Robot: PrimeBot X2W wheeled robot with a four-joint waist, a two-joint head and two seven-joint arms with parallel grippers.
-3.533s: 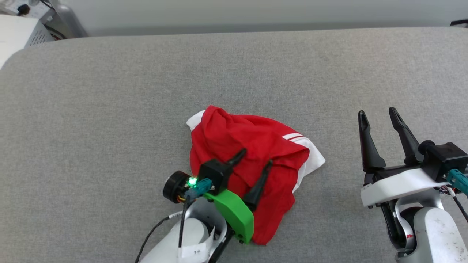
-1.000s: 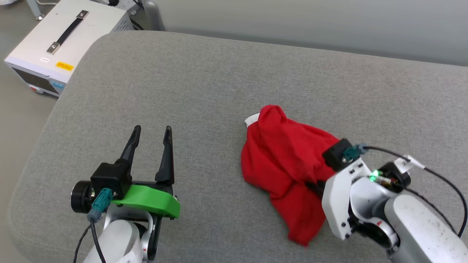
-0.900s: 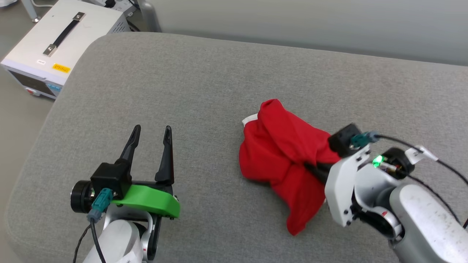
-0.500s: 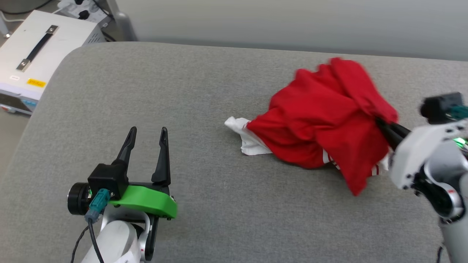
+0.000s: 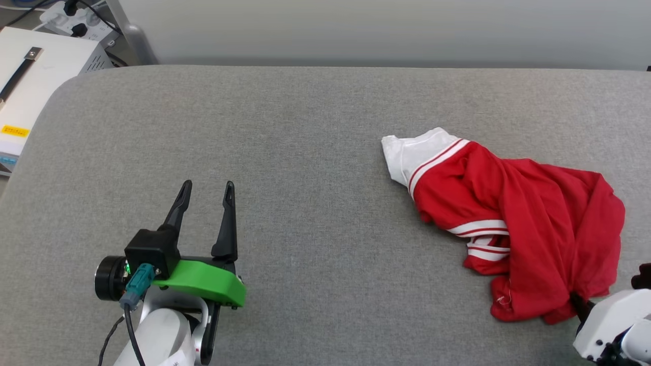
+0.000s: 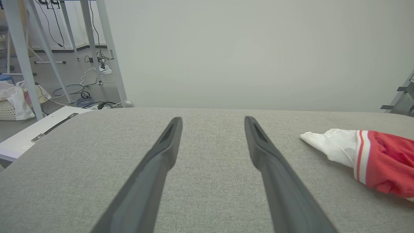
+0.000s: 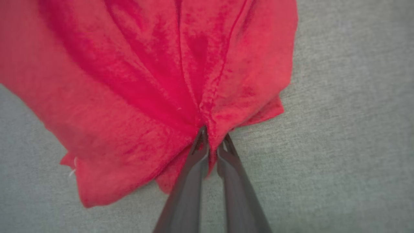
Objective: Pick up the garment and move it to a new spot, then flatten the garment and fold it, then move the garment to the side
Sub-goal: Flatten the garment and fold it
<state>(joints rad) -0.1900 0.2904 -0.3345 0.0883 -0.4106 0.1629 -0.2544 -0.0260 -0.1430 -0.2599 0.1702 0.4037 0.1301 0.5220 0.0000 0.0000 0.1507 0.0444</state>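
My left gripper should move the garment [image 5: 529, 223] to a new spot and flatten it, so it needs to grab the garment by its white sleeve [image 5: 406, 155] next.
The garment [image 5: 529, 223], a red T-shirt with a white sleeve and red-and-white striped trim, lies crumpled and stretched out at the right of the grey padded surface [image 5: 305, 152]. Its white sleeve [image 6: 333, 147] points left. My right gripper [image 7: 213, 139] is shut on a pinch of red cloth at the garment's near right edge; the head view catches that arm's white wrist [image 5: 610, 320] in the lower right corner. My left gripper [image 5: 206, 190] stands open over bare surface at the lower left, well apart from the garment [image 6: 385, 165], nothing between its fingers [image 6: 168, 142].
A white equipment box [image 5: 30, 76] with a black handle stands off the surface's far left corner, with a power strip [image 5: 71, 18] behind it. Metal frame legs [image 6: 110, 48] and floor cables sit beyond the left edge. A pale wall runs behind the surface.
My right gripper has pulled the garment up off the surface, swung it right and brought it down stretched out. The head view has turned left, then partly back. The left gripper has moved left, open.
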